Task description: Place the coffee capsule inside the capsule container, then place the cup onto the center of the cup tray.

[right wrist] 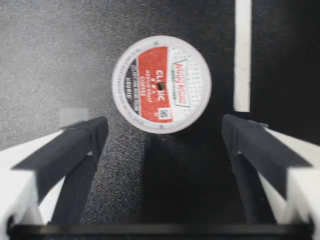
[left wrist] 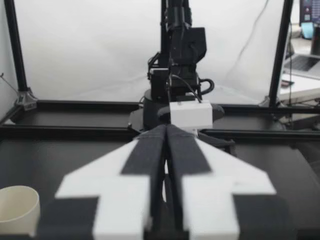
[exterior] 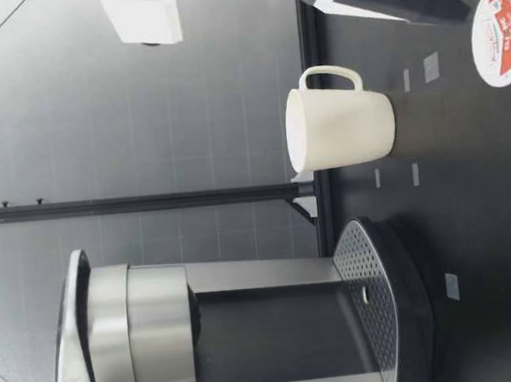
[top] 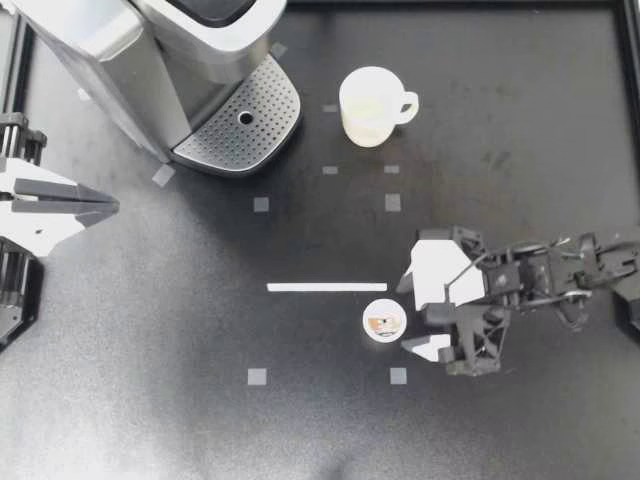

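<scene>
My right gripper grabs the coffee capsule by its round rim (top: pixel 384 302) (right wrist: pixel 206 84) next, to set the capsule inside the capsule container.
A coffee capsule (top: pixel 383 322) with a red and white lid lies flat on the black table. My right gripper (top: pixel 405 315) is open right beside it, the fingers not yet around it; in the right wrist view the capsule (right wrist: pixel 161 84) sits just ahead of the gripper (right wrist: pixel 164 125), untouched. A white cup (top: pixel 370 105) stands upright with its handle away from the machine. The coffee machine's perforated cup tray (top: pixel 240 125) holds nothing. My left gripper (top: pixel 108 205) is shut and holds nothing at the left edge, a short way from the coffee machine. In the low view, the cup (exterior: pixel 339 129) stands beside the cup tray (exterior: pixel 379 296).
The silver coffee machine (top: pixel 150 50) fills the back left corner. A white tape line (top: pixel 326 287) and small grey tape squares (top: pixel 260 204) mark the table. A black frame rail (top: pixel 630 80) runs along the right side.
</scene>
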Robot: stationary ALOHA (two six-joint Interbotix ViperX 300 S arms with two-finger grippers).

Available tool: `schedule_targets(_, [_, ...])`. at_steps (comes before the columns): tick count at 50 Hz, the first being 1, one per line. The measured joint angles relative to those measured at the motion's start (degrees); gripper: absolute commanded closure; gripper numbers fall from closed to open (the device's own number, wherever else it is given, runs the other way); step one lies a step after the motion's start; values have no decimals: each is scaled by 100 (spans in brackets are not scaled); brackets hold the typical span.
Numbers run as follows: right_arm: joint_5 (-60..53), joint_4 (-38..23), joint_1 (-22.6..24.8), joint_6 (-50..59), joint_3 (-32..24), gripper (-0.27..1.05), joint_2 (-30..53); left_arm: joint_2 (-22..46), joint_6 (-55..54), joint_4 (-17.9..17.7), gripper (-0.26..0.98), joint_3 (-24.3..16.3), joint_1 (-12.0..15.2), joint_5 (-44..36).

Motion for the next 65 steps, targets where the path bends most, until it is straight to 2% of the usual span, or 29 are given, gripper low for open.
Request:
schedule_targets(35, [-18, -53, 26, 0, -369, -16, 439, 0, 0, 0, 62, 0, -9, 0])
schedule_targets(43, [-26, -79, 26, -18, -404, -5, 448, 0, 0, 0, 62, 0, -9, 0])
schedule_targets(56, [-26, -97, -18, -9, -404, 19, 448, 0, 0, 0, 62, 0, -9, -9])
schedule_targets(65, [-26, -97, -44, -9, -404, 27, 448, 9, 0, 0, 62, 0, -9, 0])
